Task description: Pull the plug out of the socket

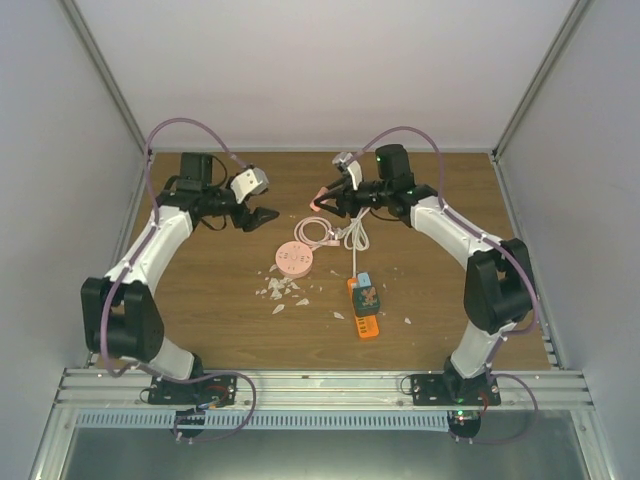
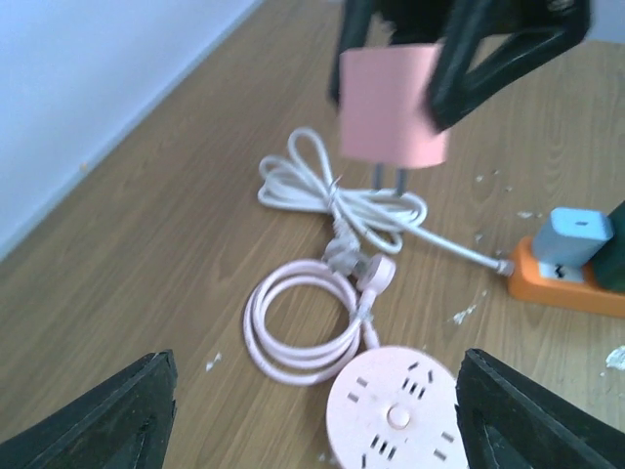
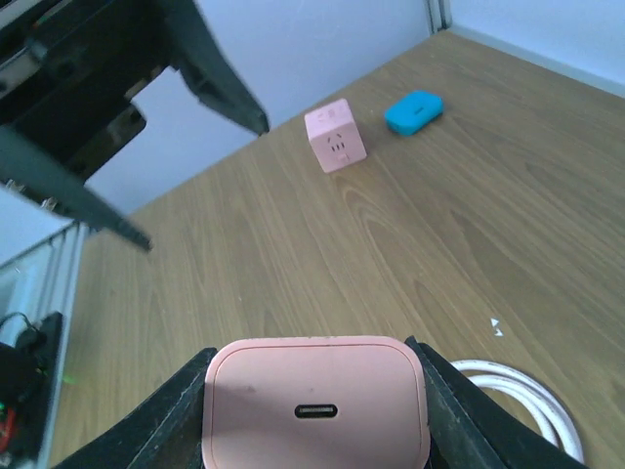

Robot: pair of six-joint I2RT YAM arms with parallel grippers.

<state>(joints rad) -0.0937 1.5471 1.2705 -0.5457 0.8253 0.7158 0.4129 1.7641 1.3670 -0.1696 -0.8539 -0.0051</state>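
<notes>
Next, my left gripper grabs the pink plug (image 3: 315,405) by its sides at the prong end, opposite the right gripper, to take it over and set it aside.
My right gripper (image 3: 315,391) is shut on a pink plug (image 3: 315,405), a rounded block with a USB-C port facing the wrist camera. In the left wrist view the plug (image 2: 393,107) hangs in the air with its two metal prongs bare, apart from any socket. In the top view it (image 1: 322,205) is above the cable coils. The round pink socket (image 1: 295,258) lies flat on the table, its holes empty (image 2: 398,415). My left gripper (image 2: 314,391) is open and empty, above and just behind the socket (image 1: 262,215).
A coiled pink cable (image 2: 303,322) and a coiled white cable (image 2: 337,195) lie behind the socket. An orange power strip (image 1: 364,310) with a pale blue plug (image 2: 574,237) and a dark plug lies to the right. A pink cube (image 3: 335,137) and a blue object (image 3: 413,110) lie farther off. White crumbs (image 1: 280,290) dot the table.
</notes>
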